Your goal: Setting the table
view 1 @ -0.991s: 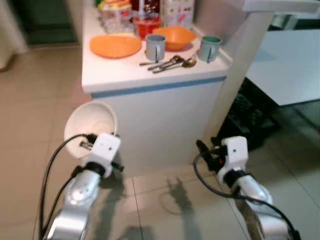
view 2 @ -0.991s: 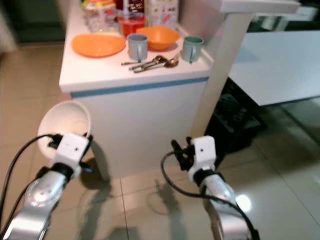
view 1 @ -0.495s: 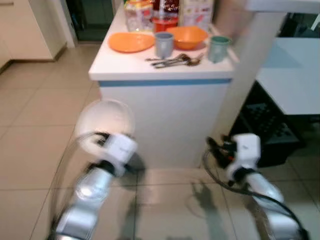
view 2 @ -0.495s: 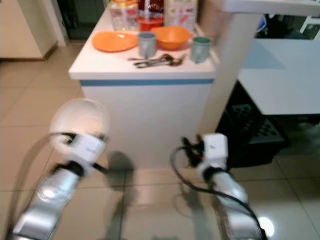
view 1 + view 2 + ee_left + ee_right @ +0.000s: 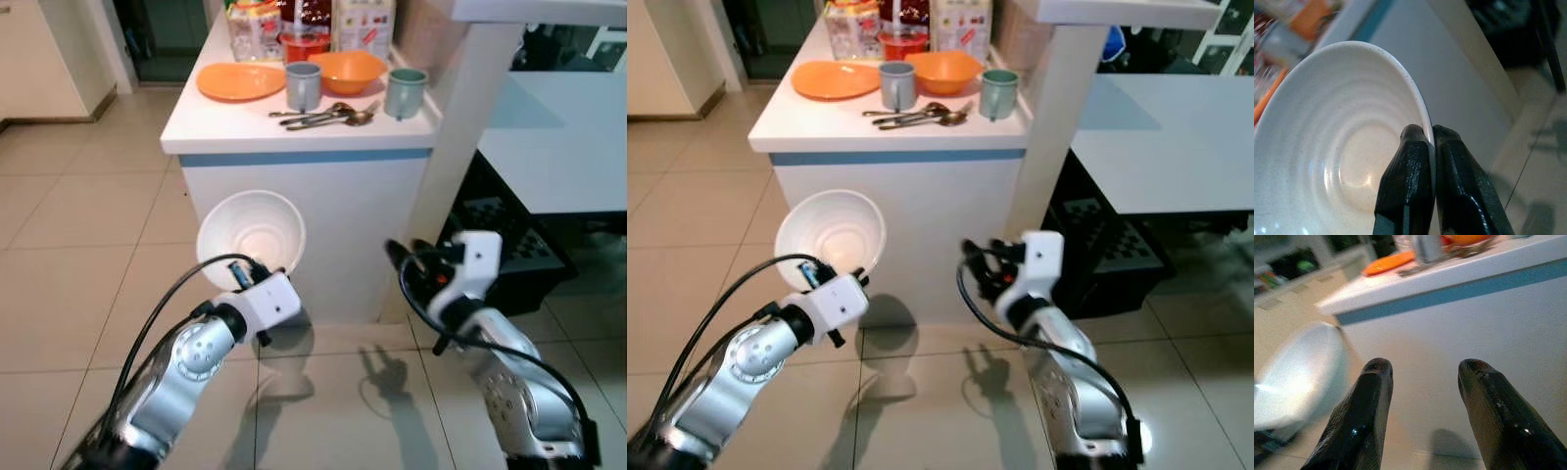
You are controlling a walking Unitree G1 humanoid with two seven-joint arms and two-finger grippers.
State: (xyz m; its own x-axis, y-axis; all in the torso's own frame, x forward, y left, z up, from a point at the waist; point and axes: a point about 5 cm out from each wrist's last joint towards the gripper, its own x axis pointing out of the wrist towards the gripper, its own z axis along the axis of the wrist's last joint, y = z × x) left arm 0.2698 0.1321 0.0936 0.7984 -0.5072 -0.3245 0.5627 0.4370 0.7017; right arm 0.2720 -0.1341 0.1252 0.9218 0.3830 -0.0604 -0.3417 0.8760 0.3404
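Observation:
The right gripper grabs the white ribbed bowl [image 5: 251, 231] by the free side of its rim [image 5: 303, 235] next, since my left gripper's fingers fill the other side.
A white ribbed bowl [image 5: 251, 231] is held up in front of the white counter, below its top. My left gripper [image 5: 1431, 139] is shut on the bowl's rim. My right gripper [image 5: 1425, 377] stands open and empty in front of the counter's side, to the right of the bowl [image 5: 1298, 374]. On the counter top [image 5: 235, 119] lie an orange plate [image 5: 240, 80], an orange bowl [image 5: 346, 70], a grey mug [image 5: 303, 85], a green mug [image 5: 405, 92] and some spoons [image 5: 323, 116].
Jars and cartons [image 5: 294, 20] crowd the counter's far end. A white post [image 5: 468, 108] rises at the counter's right corner, with a white table [image 5: 558, 142] beyond it and a black crate [image 5: 514, 250] beneath. Tiled floor [image 5: 78, 255] spreads to the left.
The camera has shifted, so the counter sits differently in the picture. The left arm has brought the bowl rightward, closer to the counter front. The right gripper stays open.

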